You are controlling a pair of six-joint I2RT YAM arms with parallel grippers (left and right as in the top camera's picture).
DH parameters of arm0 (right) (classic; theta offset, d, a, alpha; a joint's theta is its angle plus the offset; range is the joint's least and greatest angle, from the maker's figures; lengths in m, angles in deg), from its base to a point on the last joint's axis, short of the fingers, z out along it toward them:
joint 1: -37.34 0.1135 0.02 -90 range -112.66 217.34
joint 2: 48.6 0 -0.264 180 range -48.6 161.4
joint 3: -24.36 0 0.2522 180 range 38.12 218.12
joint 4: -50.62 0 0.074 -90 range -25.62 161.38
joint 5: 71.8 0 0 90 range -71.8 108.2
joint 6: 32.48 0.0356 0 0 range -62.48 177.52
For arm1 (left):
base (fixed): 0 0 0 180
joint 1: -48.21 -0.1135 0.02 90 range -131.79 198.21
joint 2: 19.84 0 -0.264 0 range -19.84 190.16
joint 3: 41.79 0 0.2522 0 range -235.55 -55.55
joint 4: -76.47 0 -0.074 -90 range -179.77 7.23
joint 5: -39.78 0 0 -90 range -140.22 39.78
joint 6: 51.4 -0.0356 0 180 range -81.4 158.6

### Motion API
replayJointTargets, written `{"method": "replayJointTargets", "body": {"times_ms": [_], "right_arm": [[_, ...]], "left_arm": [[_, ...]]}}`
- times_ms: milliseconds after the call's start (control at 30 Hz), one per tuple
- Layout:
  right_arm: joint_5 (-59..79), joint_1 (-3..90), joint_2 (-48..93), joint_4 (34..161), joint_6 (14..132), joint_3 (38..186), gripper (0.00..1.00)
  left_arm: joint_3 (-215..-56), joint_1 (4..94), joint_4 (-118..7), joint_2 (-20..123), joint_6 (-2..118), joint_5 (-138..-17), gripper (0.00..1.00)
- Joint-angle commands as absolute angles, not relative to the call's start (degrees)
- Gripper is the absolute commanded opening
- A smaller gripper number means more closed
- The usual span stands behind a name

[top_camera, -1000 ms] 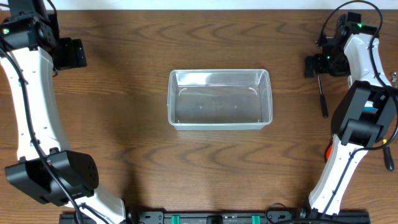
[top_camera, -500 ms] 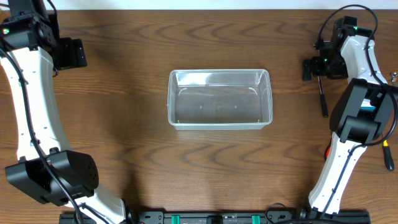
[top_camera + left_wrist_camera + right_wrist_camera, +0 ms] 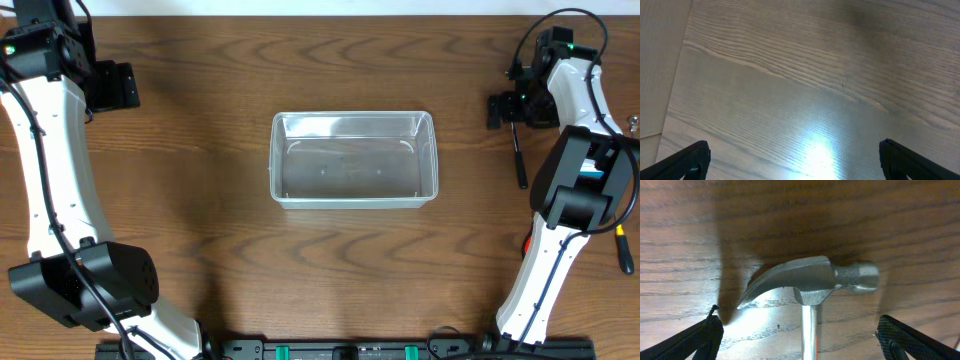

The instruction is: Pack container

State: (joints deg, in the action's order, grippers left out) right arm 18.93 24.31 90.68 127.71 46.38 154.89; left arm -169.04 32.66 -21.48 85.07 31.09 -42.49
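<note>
My right gripper's open fingers are level with the shiny neck below the steel head, and closing now would catch the neck, so it is time to close.
The clear plastic container point(image 3: 353, 190) sits empty at the middle of the table. A claw hammer lies at the far right, its black handle point(image 3: 519, 160) pointing toward the front. In the right wrist view its steel head point(image 3: 810, 280) lies on the wood and its shaft runs down between my jaws. My right gripper point(image 3: 510, 108) point(image 3: 800, 340) is open, hovering over the hammer's head end with a finger on each side of the shaft, not touching it. My left gripper point(image 3: 112, 87) point(image 3: 795, 157) is open and empty over bare wood at the far left.
Behind the right arm at the right edge lie a blue-and-white object point(image 3: 596, 172), something red point(image 3: 527, 243) and a thin dark tool point(image 3: 623, 250). The table's far edge point(image 3: 320, 14) runs close behind both grippers.
The right arm has shifted slightly over the hammer's head end, then held still. The left arm, the container and the hammer have not moved.
</note>
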Motion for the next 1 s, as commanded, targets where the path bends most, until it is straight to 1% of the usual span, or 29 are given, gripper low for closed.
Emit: {"method": "replayJointTargets", "body": {"times_ms": [0, 267, 367, 400, 433, 467, 567, 633, 700, 733, 867, 900, 967], "right_arm": [[19.3, 24.6, 91.0, 127.6, 47.2, 153.7, 0.99], [19.3, 24.6, 91.0, 127.1, 47.2, 153.6, 0.99], [19.3, 24.5, 91.0, 126.9, 47.2, 153.6, 0.93], [19.3, 24.5, 91.0, 126.9, 47.2, 153.6, 0.90], [19.3, 24.5, 91.0, 126.9, 47.2, 153.6, 0.84], [19.3, 24.5, 91.0, 126.9, 47.2, 153.6, 0.76], [19.3, 24.5, 91.0, 126.8, 47.2, 153.6, 0.59], [19.3, 24.4, 91.0, 126.8, 47.2, 153.6, 0.53], [19.3, 24.2, 91.0, 126.8, 47.2, 153.6, 0.51], [19.3, 24.1, 91.0, 126.8, 47.2, 153.6, 0.48], [19.3, 23.3, 91.0, 127.0, 47.2, 153.6, 0.26], [19.3, 23.2, 91.0, 127.0, 47.2, 153.6, 0.23], [19.3, 23.0, 91.0, 127.0, 47.2, 153.6, 0.21]], "left_arm": [[-169.3, 32.5, -21.5, 84.9, 30.8, -42.0, 0.98], [-169.3, 32.5, -21.5, 84.9, 30.8, -42.0, 0.98], [-169.3, 32.5, -21.5, 84.9, 30.8, -42.0, 0.98], [-169.3, 32.5, -21.5, 84.9, 30.8, -42.0, 0.98], [-169.3, 32.5, -21.5, 84.9, 30.8, -42.0, 0.98], [-169.3, 32.5, -21.5, 84.9, 30.8, -42.0, 0.98], [-169.3, 32.5, -21.5, 84.9, 30.8, -42.0, 0.98], [-169.3, 32.5, -21.5, 84.9, 30.8, -42.0, 0.98], [-169.3, 32.5, -21.5, 84.9, 30.8, -42.0, 0.98], [-169.3, 32.5, -21.5, 84.9, 30.8, -42.0, 0.98], [-169.3, 32.5, -21.5, 84.9, 30.8, -42.0, 0.98], [-169.3, 32.5, -21.5, 84.9, 30.8, -42.0, 0.98], [-169.3, 32.5, -21.5, 84.9, 30.8, -42.0, 0.98]]}}
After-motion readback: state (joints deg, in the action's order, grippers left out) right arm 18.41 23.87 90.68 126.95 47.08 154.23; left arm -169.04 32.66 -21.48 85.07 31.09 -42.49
